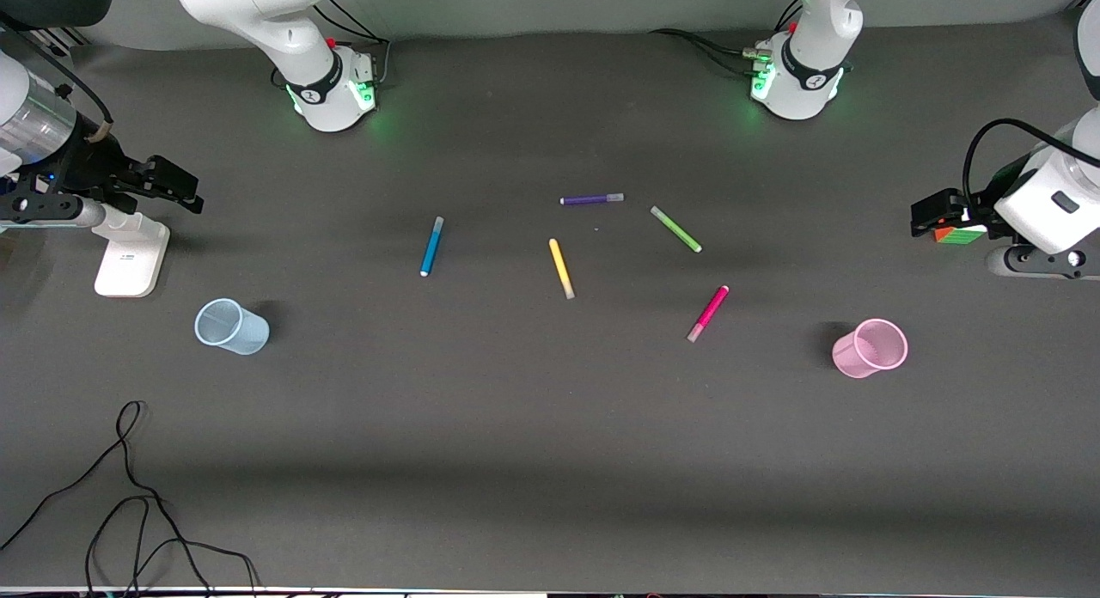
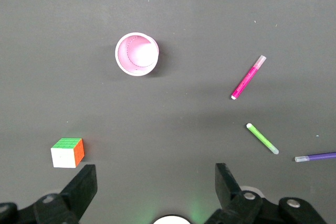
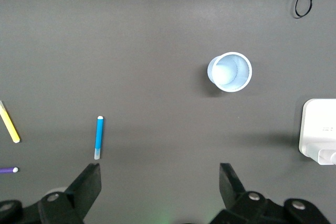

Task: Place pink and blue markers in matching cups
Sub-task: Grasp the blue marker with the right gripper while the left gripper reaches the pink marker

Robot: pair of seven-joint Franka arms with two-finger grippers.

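Observation:
My right gripper grabs the blue marker by its blue body next, to place it in the matching cup.
The blue marker lies flat on the dark table, toward the right arm's end; it also shows in the right wrist view. The pale blue cup stands upright, nearer the front camera. The pink marker lies toward the left arm's end, with the pink cup upright beside it. My right gripper is open and empty, up over its end of the table. My left gripper is open and empty, up over a cube.
Yellow, purple and green markers lie between the blue and pink ones. A colour cube sits under the left gripper. A white stand sits under the right gripper. A black cable lies at the near edge.

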